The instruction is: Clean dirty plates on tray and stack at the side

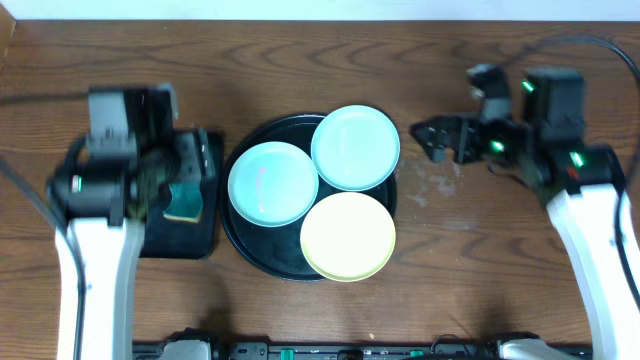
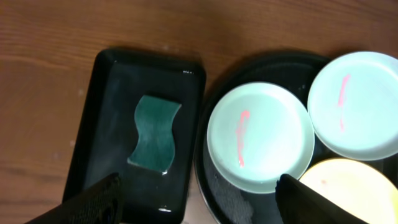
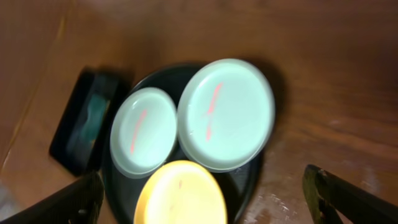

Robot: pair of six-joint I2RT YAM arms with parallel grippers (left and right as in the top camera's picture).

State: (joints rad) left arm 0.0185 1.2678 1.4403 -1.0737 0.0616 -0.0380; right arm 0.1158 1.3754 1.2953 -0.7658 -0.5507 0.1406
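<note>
I will grab the mint plate nearest the sponge with my right gripper, by the plate's rim away from the sponge. The plate's smeared side then stays free to clean.
Three plates lie on the round black tray (image 1: 240, 232): a mint plate (image 1: 272, 183) at left, a mint plate (image 1: 355, 147) at the back right, a yellow plate (image 1: 347, 236) in front. Both mint plates carry a red smear, seen in the left wrist view (image 2: 260, 137) (image 2: 354, 102) and the right wrist view (image 3: 143, 130) (image 3: 225, 113). The yellow plate (image 3: 180, 194) has a faint mark. My left gripper (image 2: 199, 199) is open above the rectangular tray. My right gripper (image 3: 202, 196) is open and empty, right of the round tray (image 3: 255, 174).
A small rectangular black tray (image 1: 190, 235) left of the round tray holds a teal sponge (image 1: 184, 200), also seen in the left wrist view (image 2: 155, 132). Bare wooden table (image 1: 470, 250) lies to the right of the round tray.
</note>
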